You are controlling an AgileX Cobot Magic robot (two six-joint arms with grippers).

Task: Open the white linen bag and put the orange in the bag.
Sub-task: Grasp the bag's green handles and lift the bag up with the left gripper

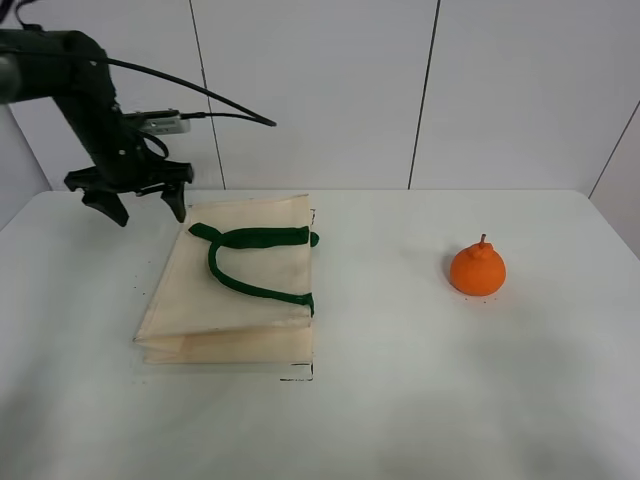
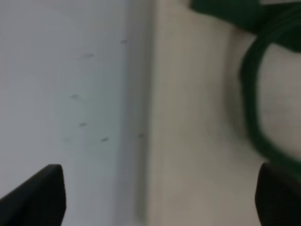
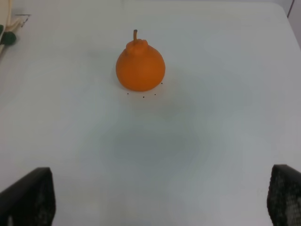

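Observation:
The bag has that green handle [image 1: 222, 272] [image 2: 251, 89] looped loosely on top, and the left gripper needs to pinch the bag there next.
The white linen bag [image 1: 240, 290] lies flat on the table left of centre, its green handles [image 1: 250, 262] resting on top. My left gripper [image 1: 142, 208] hangs open above the bag's far left corner. Its wrist view shows the bag's edge [image 2: 188, 141], a green handle [image 2: 251, 103] and both fingertips [image 2: 37, 195] spread wide. The orange [image 1: 477, 268] stands upright on the table at the right, stem up. It also shows in the right wrist view [image 3: 140, 66], well ahead of my open, empty right gripper [image 3: 160, 202]. The right gripper is out of the exterior high view.
The white table [image 1: 400, 400] runs back to a white panelled wall [image 1: 400, 90]. A corner of the bag [image 3: 11, 26] shows at the edge of the right wrist view. Small dark specks mark the table beside the bag [image 2: 82, 125].

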